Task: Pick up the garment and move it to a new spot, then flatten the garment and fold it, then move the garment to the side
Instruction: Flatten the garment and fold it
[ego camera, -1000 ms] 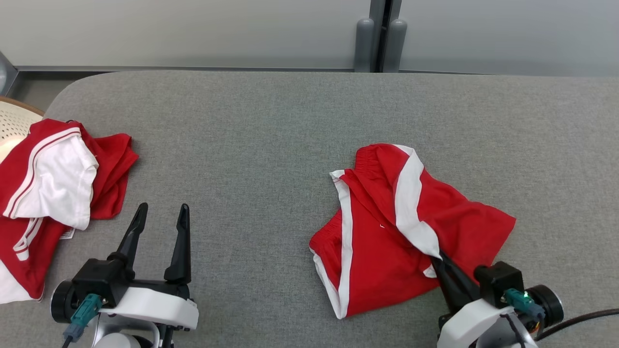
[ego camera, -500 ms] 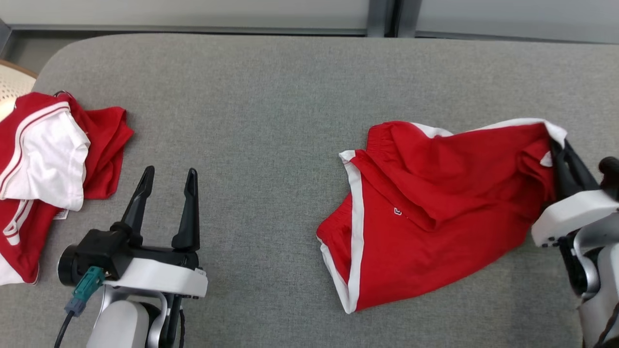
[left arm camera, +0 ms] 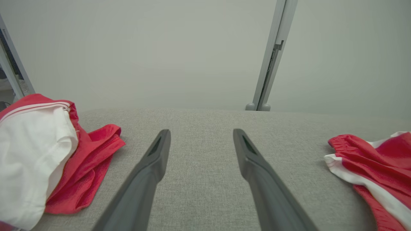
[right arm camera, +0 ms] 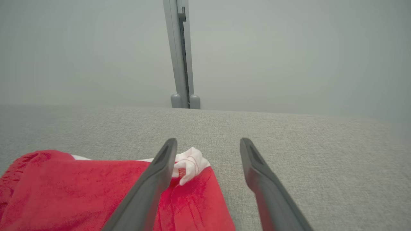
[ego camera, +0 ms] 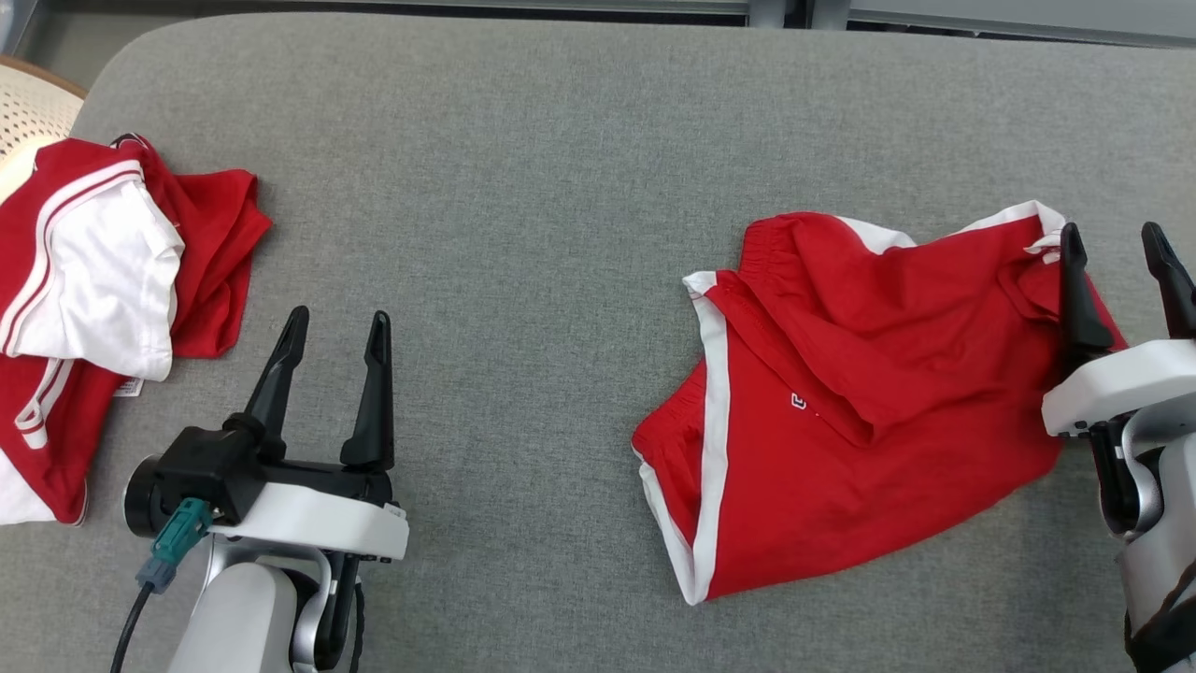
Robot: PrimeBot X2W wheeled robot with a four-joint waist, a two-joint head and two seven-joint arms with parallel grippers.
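Observation:
I will next grab the garment with my right gripper by the plain red corner at its right end, because that corner lies right by the open fingers while the red cloth (ego camera: 953, 348) is still bunched up.
The garment (ego camera: 841, 402) is a pair of red shorts with white side stripes, lying rumpled on the right half of the grey table (ego camera: 523, 187). Its plain red right corner rests loose between my right gripper's fingers. My right gripper (ego camera: 1114, 248) stands open at the garment's far right edge, its left finger (right arm camera: 154, 183) over the red cloth. My left gripper (ego camera: 336, 327) is open above bare table at the lower left, well apart from the garment (left arm camera: 372, 173).
A second heap of red and white clothes (ego camera: 103, 290) lies at the table's left edge, also visible in the left wrist view as clothes (left arm camera: 41, 154). A pale perforated basket (ego camera: 28, 112) shows at the far left. A grey wall with a post (right arm camera: 181, 54) stands behind the table.
My right gripper dragged the garment's corner out to the right, spreading the cloth, then opened and let it go. The head camera has tilted down. The left arm kept still.

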